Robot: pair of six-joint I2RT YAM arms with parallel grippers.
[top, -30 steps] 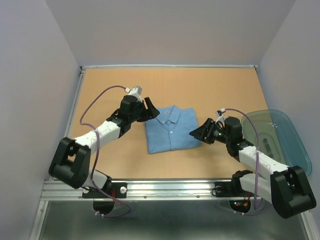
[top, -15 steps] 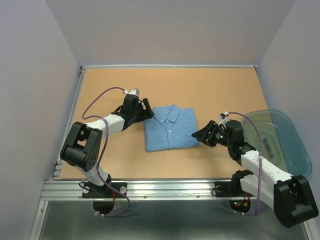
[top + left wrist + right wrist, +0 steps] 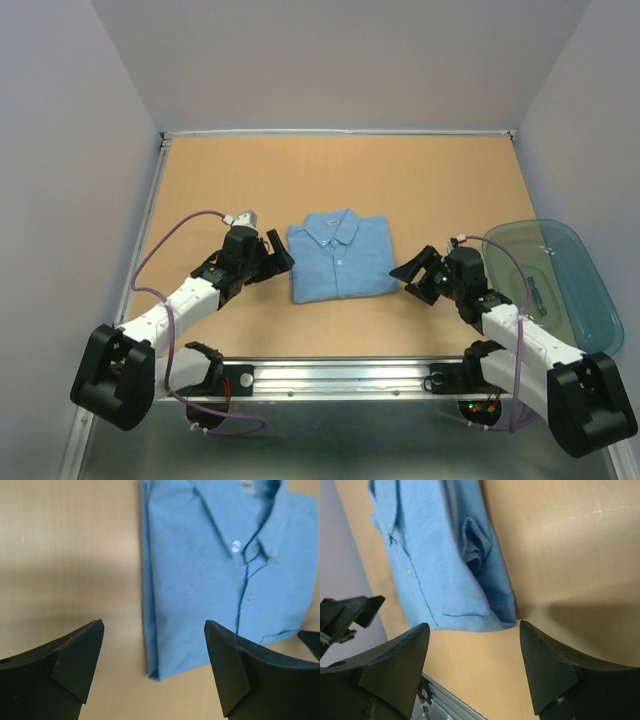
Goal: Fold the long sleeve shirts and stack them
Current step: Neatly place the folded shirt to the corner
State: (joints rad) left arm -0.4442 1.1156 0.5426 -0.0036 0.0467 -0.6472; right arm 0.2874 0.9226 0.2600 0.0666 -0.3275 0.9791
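The folded shirt needs to be dragged aside for stacking, so my right gripper will next grab its near corner beside the tucked sleeve fold.
A light blue long sleeve shirt (image 3: pixel 342 255) lies folded into a neat rectangle in the middle of the table, collar toward the far side. The left wrist view looks at the folded shirt (image 3: pixel 220 575) from its left edge. My left gripper (image 3: pixel 277 256) is just left of the shirt, open and empty, apart from the cloth (image 3: pixel 154 630). Off the shirt's lower right corner sits my right gripper (image 3: pixel 412 274), open with nothing between its fingers (image 3: pixel 474 630). The right wrist view shows the shirt's (image 3: pixel 440 570) right edge with a sleeve fold tucked in.
A translucent teal plastic tub (image 3: pixel 560 280) stands at the right edge of the table, behind my right arm. A metal rail (image 3: pixel 330 375) runs along the near edge. Grey walls close in the table on three sides.
Both grippers have opened wider and drawn back from the shirt. The left arm swung down and to the left; the right gripper moved slightly toward the near edge.
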